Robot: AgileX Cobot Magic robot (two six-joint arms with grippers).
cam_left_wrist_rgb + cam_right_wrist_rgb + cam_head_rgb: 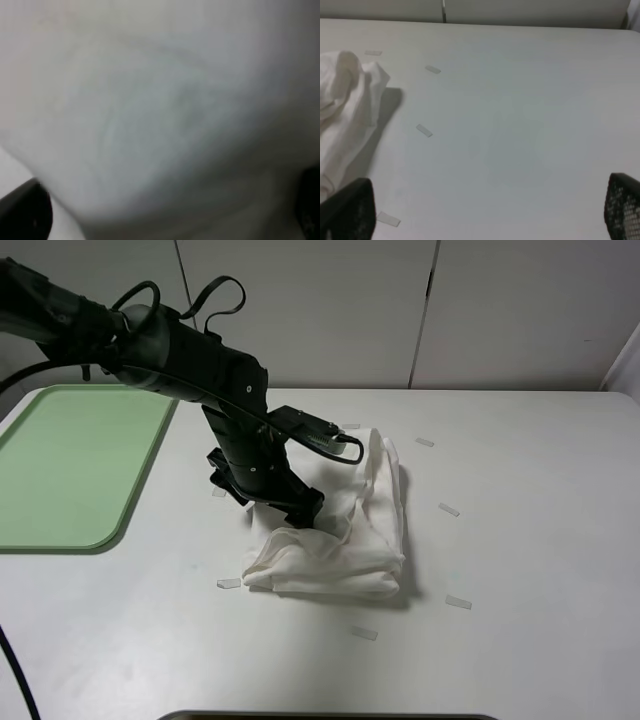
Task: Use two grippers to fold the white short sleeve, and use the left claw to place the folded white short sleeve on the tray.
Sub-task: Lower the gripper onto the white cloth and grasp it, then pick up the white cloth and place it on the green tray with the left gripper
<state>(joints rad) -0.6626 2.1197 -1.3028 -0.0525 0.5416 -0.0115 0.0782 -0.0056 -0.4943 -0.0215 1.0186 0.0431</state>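
The folded white short sleeve needs to go on the tray [70, 460], so I will next grab it with my left gripper by its bunched folded layers.
The white short sleeve [345, 540] lies folded into a crumpled bundle at the middle of the white table. The left claw [300, 515] reaches across from the left and presses down into the bundle's left upper part. In the left wrist view white cloth [150, 110] fills the frame, and the left claw's [165, 210] fingers stand wide apart with cloth between them. The pale-green tray [70, 460] lies empty at the far left. The right gripper [485, 215] is out of the exterior high view. In the right wrist view it is open and empty over bare table, right of the shirt [345, 100].
Small clear tape marks [448, 509] lie on the table around the shirt, some also in the right wrist view [424, 130]. The left arm's cable [335, 445] loops over the bundle. A white wall stands behind the table.
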